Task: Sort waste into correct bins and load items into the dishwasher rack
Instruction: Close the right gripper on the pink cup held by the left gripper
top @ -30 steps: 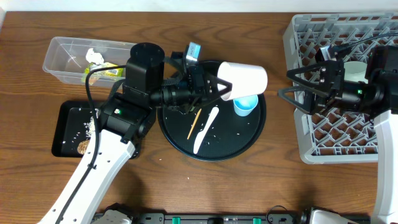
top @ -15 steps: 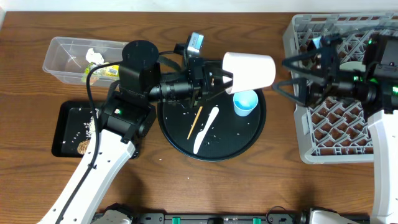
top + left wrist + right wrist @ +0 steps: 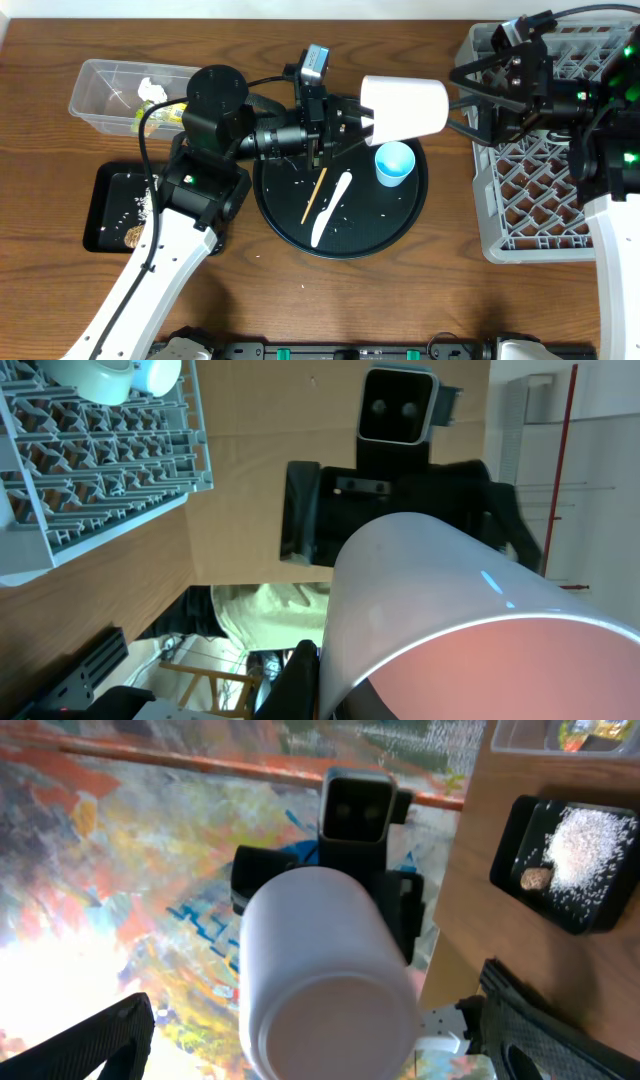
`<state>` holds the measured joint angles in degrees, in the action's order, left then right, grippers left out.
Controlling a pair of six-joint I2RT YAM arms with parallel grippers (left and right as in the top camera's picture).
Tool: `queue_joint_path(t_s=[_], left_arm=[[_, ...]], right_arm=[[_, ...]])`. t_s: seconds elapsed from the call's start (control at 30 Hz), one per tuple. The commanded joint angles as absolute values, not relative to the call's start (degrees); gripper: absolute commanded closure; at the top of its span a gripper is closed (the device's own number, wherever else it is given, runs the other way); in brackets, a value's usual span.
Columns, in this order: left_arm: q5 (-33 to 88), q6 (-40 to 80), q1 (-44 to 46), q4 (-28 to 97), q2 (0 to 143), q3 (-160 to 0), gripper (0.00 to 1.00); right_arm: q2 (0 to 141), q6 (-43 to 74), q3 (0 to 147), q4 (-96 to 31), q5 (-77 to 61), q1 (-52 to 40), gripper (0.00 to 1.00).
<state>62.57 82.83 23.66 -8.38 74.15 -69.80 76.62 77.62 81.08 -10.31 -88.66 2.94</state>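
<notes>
My fingers only reach the cup's base edge [image 3: 441, 107] [image 3: 334, 1012], so it is too early to close. My right gripper should first move about 4 cm to the left, farther over the cup's sides, then close.
My left gripper [image 3: 358, 116] is shut on the rim of the pink-white cup [image 3: 404, 107] and holds it on its side above the round black tray [image 3: 290, 215]. The cup fills the left wrist view [image 3: 450, 610], beside one finger [image 3: 305, 682]. My right gripper [image 3: 455, 98] is open at the grey rack's [image 3: 545, 215] left wall, its jaws wide on either side of the cup's base [image 3: 330, 980]. The blue cup [image 3: 394, 163], white spoon [image 3: 330, 208] and wooden stick [image 3: 313, 195] lie on the round tray. A pale bowl [image 3: 105, 375] sits in the rack.
The clear tub [image 3: 100, 80] at back left holds the tissue [image 3: 152, 88] and yellow-green wrapper [image 3: 172, 113]. The black rectangular tray [image 3: 110, 180] holds rice [image 3: 141, 203] and the brown lump [image 3: 132, 235]. Rice grains are scattered on the round tray.
My left gripper has carried the cup right and slightly back, toward the rack. My right gripper has moved back and left, up to the cup's base.
</notes>
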Motion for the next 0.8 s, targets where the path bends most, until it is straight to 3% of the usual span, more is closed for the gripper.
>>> queue_joint_path(t_s=[0.0, 0.77], left_arm=[[62.2, 83.5, 22.4, -8.9, 73.7, -70.1, 0.94], [64.5, 84.6, 20.4, -9.2, 73.7, -70.1, 0.94]], right_arm=[[76.1, 85.7, 81.7, -9.3, -88.9, 1.0, 0.01], [76.2, 83.2, 81.7, -7.9, -82.0, -6.1, 0.05]])
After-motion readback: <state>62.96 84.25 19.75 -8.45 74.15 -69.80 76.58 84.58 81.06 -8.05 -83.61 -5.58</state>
